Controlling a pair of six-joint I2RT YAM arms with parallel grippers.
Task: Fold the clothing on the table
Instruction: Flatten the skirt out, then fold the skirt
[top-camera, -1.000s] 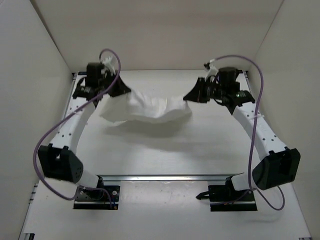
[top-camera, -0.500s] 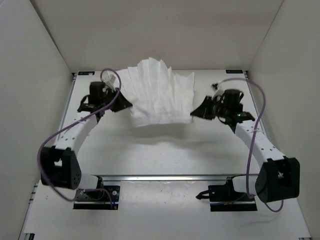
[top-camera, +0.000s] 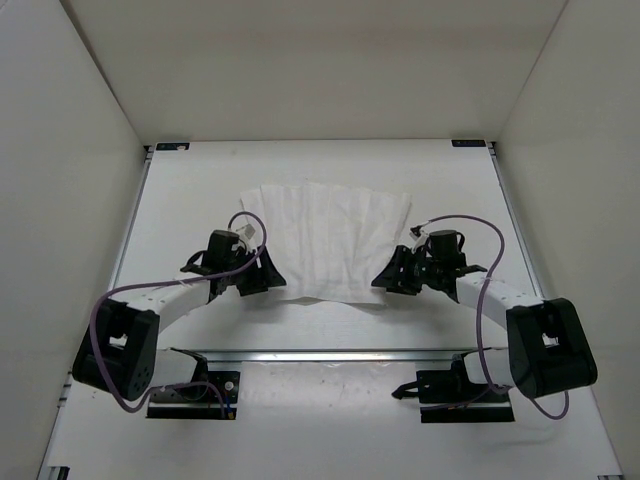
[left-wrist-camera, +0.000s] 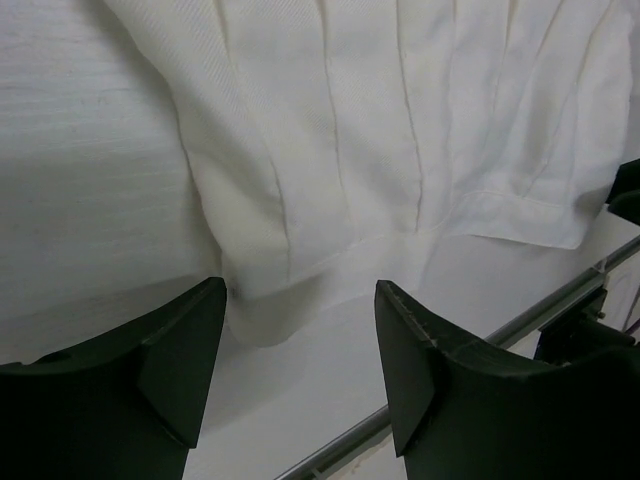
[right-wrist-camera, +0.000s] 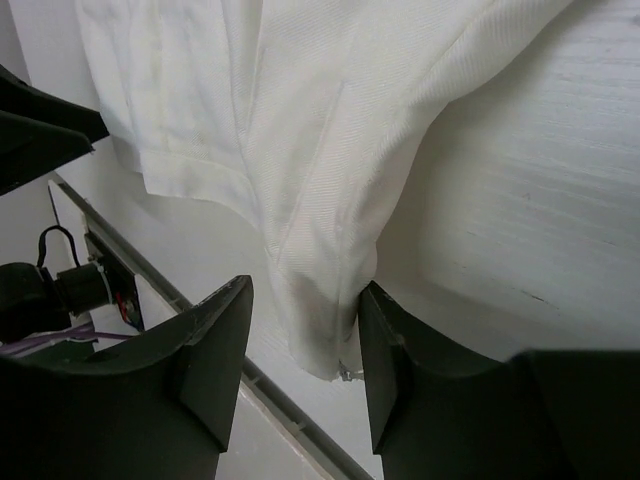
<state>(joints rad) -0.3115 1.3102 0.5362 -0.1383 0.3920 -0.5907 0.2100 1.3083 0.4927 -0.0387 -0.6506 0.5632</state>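
Note:
My right gripper grabs the clothing's near hem corner (top-camera: 379, 298) (right-wrist-camera: 318, 322) next, opposite the left gripper's corner, to lift the clothing and shake it out flat before folding.
The clothing (top-camera: 328, 238) is a white pleated garment spread flat on the table (top-camera: 190, 200), its near hem towards the arm bases. My left gripper (top-camera: 270, 281) stands open at the near left corner. In the left wrist view the left gripper (left-wrist-camera: 300, 290) has that corner of the clothing (left-wrist-camera: 340, 130) lying loose by its left finger (left-wrist-camera: 185, 350). My right gripper (top-camera: 384, 281) is open at the near right corner. In the right wrist view the right gripper (right-wrist-camera: 307, 290) has the clothing (right-wrist-camera: 300, 130) corner between its fingers, against the right finger (right-wrist-camera: 400, 360), with a gap on the left.
A metal rail (top-camera: 330, 354) runs across just behind the grippers, with both arm bases beyond it. White walls close in the table on the left, right and far sides. Purple cables loop off both arms.
Both arms swept from the far side towards the near edge, carrying the lifted clothing over and laying it flat. Both grippers, shut on its corners before, have opened.

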